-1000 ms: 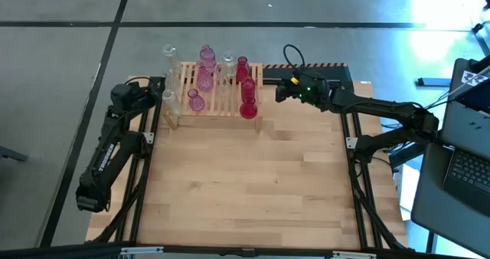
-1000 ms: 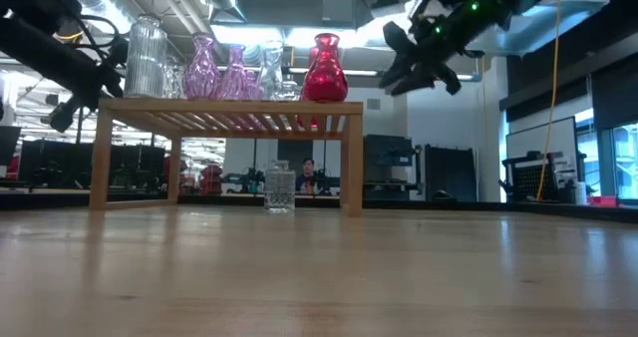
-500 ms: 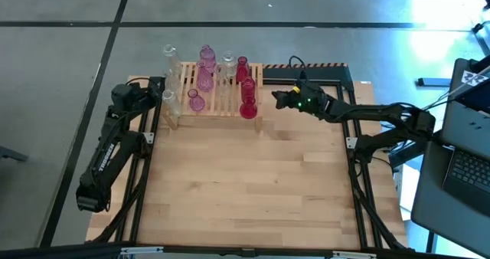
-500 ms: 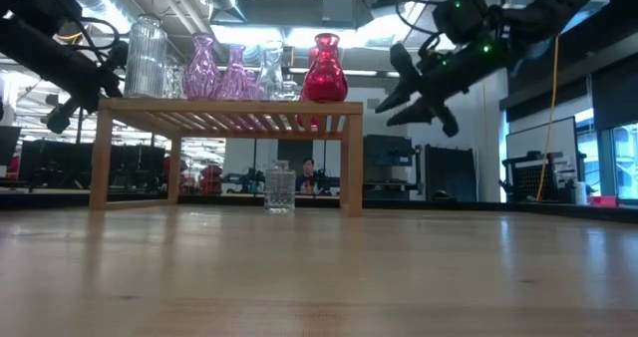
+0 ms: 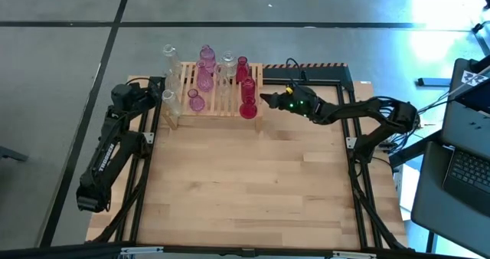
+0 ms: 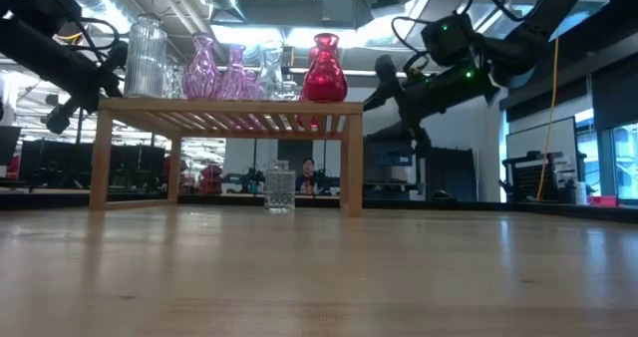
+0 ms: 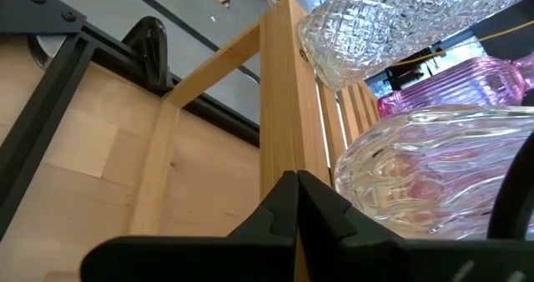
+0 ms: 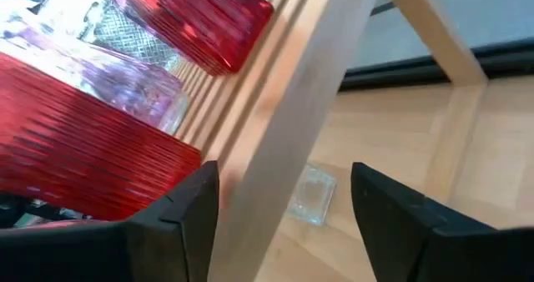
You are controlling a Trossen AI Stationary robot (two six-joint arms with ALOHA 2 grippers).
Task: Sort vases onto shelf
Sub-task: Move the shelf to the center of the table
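Observation:
I need to shift the loaded shelf with the vases sorted on it, so next I need to grab the shelf by its end bar [image 5: 259, 98] [image 8: 279, 165] with my right gripper.
The wooden shelf [image 5: 217, 90] stands at the table's far side and carries red vases [image 5: 248, 106], pink vases [image 5: 205, 75] and clear vases [image 5: 228, 60]. In the low view a tall red vase [image 6: 324, 70] sits at its right end, and a small clear vase [image 6: 279, 187] rests on the table under it. My right gripper [image 5: 266, 99] hangs open just off the shelf's right end, at the height of the top. In its wrist view the shelf's edge rail [image 8: 292, 123] lies between the fingers. My left gripper [image 7: 297, 200] is shut at the shelf's left end. My left gripper's shut fingertips stand right at the shelf's left end rail [image 7: 279, 123], coming in from the table's left side. I cannot tell whether they touch it.
Black frame rails [image 5: 348, 148] run along both sides of the table. The near half of the plank tabletop [image 5: 245, 190] carries nothing. The base of a red vase [image 8: 108, 157] sits close beside my right gripper's finger [image 8: 179, 219].
My right gripper has come down and moved toward the shelf's right end, rolling about its own axis. Its fingers have spread wider apart. The vases and the shelf have stayed where they were.

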